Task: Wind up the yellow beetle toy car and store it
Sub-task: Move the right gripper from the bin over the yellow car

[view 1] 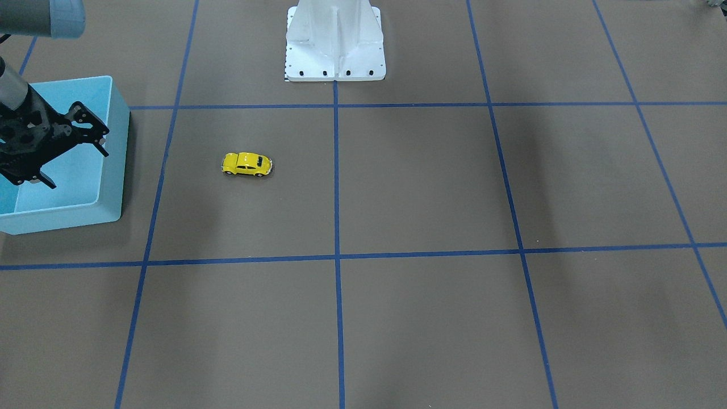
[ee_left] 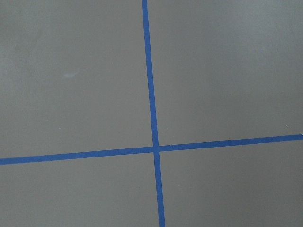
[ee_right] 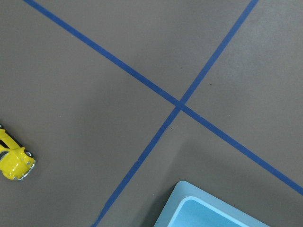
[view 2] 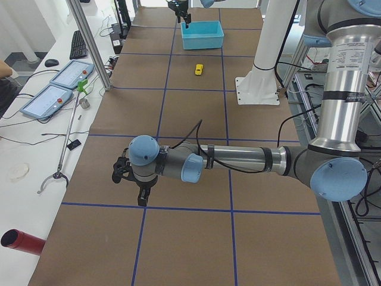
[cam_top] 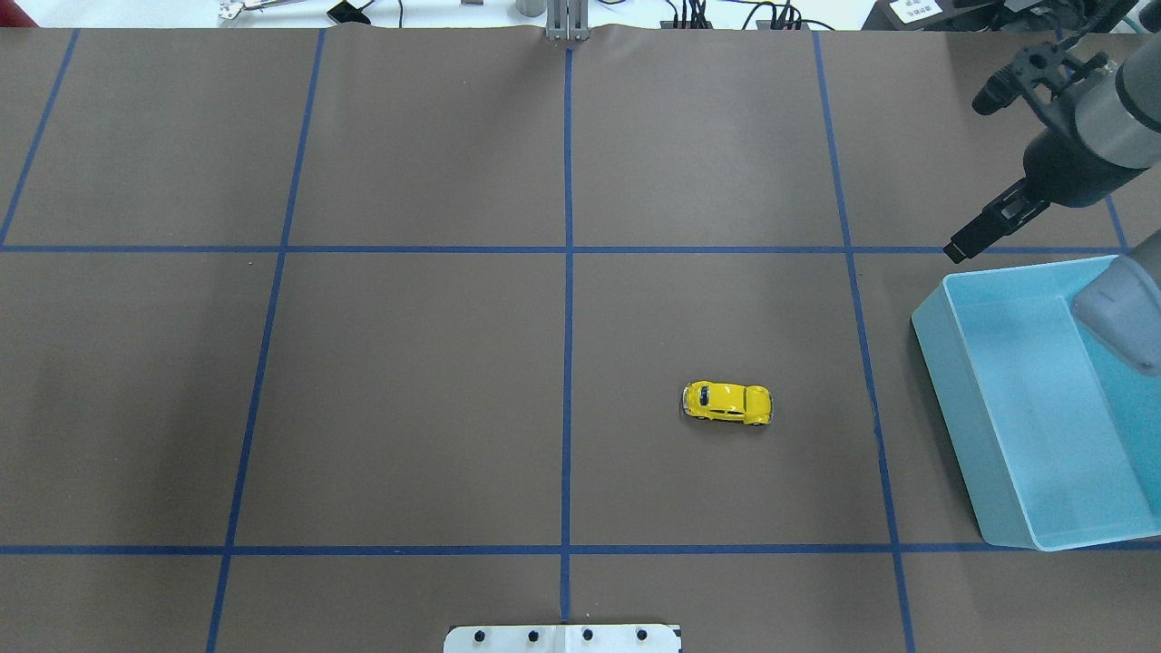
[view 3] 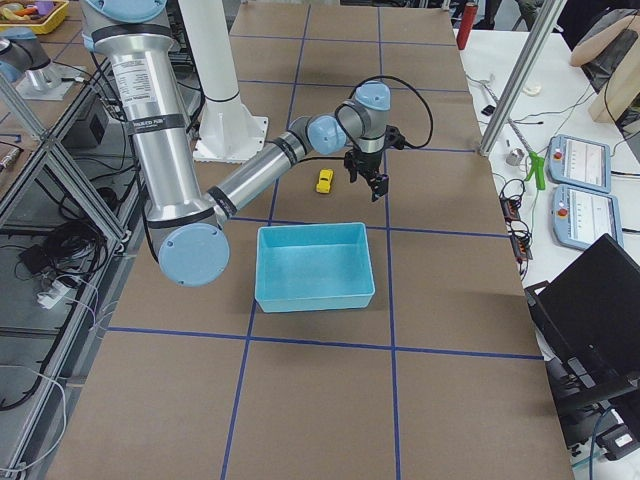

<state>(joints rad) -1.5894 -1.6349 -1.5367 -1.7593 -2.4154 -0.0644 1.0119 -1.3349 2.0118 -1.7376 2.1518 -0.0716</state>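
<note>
Next, my right gripper grabs the sides of the yellow beetle toy car [view 1: 247, 164], to wind up and store the toy.
The yellow beetle toy car [view 1: 247, 164] stands on its wheels on the brown table, alone in a taped square; it also shows in the overhead view [cam_top: 726, 402] and at the left edge of the right wrist view [ee_right: 12, 161]. The light blue bin [view 1: 113, 142] [cam_top: 943, 354] stands empty to the car's side. My right gripper [view 1: 76, 167] [cam_top: 975, 172] hangs open and empty above the bin's far edge, apart from the car. My left gripper [view 2: 134, 187] shows in the exterior left view, raised well above the table's near half.
The white robot pedestal [view 1: 335, 45] stands at the table's near-robot edge. Blue tape lines [ee_left: 151, 94] divide the brown table. Control tablets and a grabber tool [view 2: 65, 77] lie on the side bench beyond the table.
</note>
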